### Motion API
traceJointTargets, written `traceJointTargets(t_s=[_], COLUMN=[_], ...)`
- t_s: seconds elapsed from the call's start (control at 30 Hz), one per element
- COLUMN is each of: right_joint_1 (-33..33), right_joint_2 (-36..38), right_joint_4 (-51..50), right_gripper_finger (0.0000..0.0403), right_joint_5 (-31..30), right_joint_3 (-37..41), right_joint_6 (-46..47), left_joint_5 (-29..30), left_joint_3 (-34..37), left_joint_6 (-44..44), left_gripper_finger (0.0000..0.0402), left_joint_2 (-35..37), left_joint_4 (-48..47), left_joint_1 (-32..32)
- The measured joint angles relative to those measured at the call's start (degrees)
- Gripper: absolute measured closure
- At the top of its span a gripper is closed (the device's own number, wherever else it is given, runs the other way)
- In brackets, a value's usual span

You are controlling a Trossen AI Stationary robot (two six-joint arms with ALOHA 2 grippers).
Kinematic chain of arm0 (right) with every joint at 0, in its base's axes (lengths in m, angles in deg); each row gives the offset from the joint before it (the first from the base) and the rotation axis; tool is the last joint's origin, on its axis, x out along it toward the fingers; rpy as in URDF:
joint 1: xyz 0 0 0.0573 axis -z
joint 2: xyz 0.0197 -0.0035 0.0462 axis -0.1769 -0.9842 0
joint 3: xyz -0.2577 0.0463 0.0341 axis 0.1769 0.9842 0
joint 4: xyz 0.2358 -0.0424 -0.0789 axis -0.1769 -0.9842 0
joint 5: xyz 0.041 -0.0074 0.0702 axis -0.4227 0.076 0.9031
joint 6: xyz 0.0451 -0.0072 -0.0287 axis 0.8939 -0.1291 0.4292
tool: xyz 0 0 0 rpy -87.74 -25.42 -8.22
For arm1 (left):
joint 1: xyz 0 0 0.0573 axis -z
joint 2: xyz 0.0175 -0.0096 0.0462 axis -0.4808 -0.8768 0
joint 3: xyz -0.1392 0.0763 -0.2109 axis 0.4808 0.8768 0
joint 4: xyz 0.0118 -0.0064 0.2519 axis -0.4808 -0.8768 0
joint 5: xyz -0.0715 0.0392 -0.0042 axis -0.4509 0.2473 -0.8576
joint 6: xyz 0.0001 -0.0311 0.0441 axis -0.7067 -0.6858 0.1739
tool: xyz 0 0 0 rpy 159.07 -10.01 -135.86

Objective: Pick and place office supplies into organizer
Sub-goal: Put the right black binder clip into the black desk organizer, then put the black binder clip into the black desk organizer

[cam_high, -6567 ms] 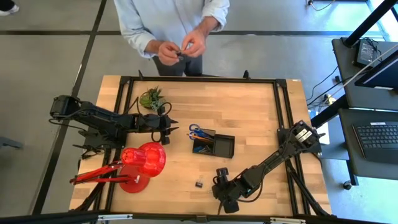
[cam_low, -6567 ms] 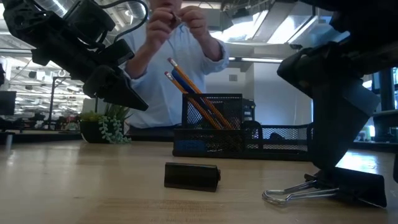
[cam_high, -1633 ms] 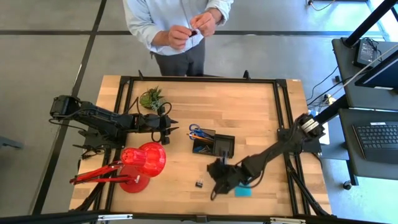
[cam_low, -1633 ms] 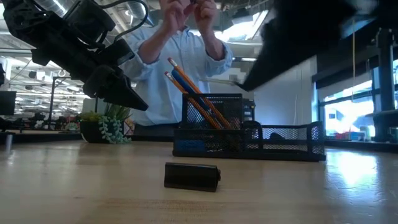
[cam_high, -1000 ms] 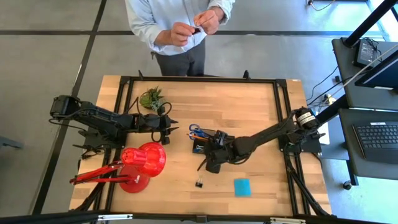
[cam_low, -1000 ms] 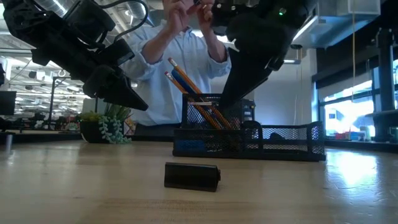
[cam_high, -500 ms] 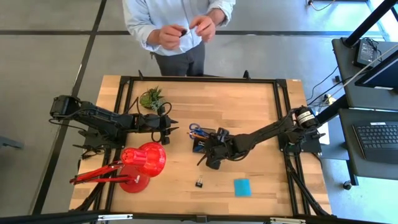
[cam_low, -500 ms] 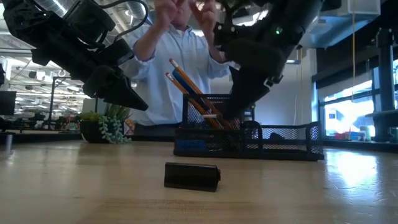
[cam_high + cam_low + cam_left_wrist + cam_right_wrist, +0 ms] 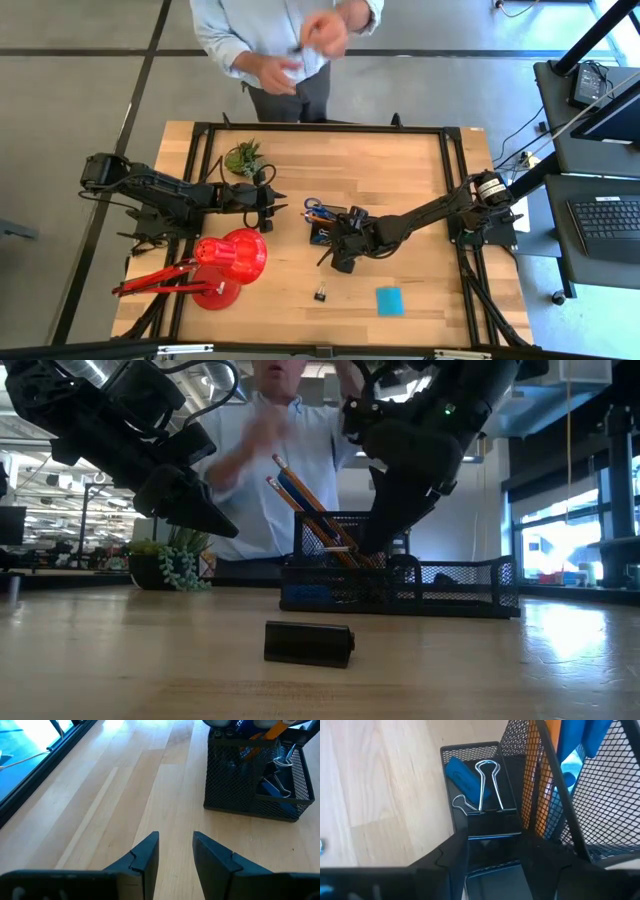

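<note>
The binder clip (image 9: pixel 494 823) stands inside the small compartment's rim (image 9: pixel 470 745) in the right wrist view and would stay in the compartment, so it is time for my right gripper to release it now.
The black mesh organizer (image 9: pixel 364 238) stands mid-table with scissors and pencils (image 9: pixel 310 510) upright in its tall cup. My right gripper (image 9: pixel 492 845) hangs over its low small compartment (image 9: pixel 470 751), shut on a black binder clip (image 9: pixel 490 815). A blue eraser (image 9: pixel 461 776) lies in that compartment under the clip's wire handles. A second binder clip (image 9: pixel 320 294) and a cyan pad (image 9: pixel 389 300) lie flat on the table near its front edge. My left gripper (image 9: pixel 176 845) waits open, left of the organizer, holding nothing. My right gripper pinches the clip's black body (image 9: pixel 492 827) between its two fingers. The fingers slant down from the table's right side. The silver wire handles (image 9: pixel 487 785) stick out ahead of the fingers into the compartment, over the eraser. Whether the clip rests on anything, I cannot tell.
A red desk lamp (image 9: pixel 232 260) lies at the near left, close under my left arm. A small green plant (image 9: pixel 245 158) stands at the far left. A person stands behind the table's far edge, with a hand (image 9: pixel 325 35) raised.
My right gripper has risen slightly and moved over the organizer with the clip and then kept still. The person behind the table has moved both hands.
</note>
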Motion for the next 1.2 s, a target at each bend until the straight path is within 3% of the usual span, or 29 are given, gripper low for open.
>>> traceJointTargets(t_s=[0.77, 1.2], right_joint_1=[0.0, 0.0], right_joint_2=[0.0, 0.0], right_joint_4=[0.0, 0.0], right_gripper_finger=[0.024, 0.0166], right_joint_5=[1.3, 2.0], right_joint_3=[0.0, 0.0], right_joint_6=[2.7, 1.5], left_joint_5=[0.0, 0.0], left_joint_3=[0.0, 0.0], left_joint_6=[0.0, 0.0], left_gripper_finger=[0.0288, 0.0288], left_joint_2=[0.0, 0.0], left_joint_4=[0.0, 0.0], left_joint_1=[0.0, 0.0])
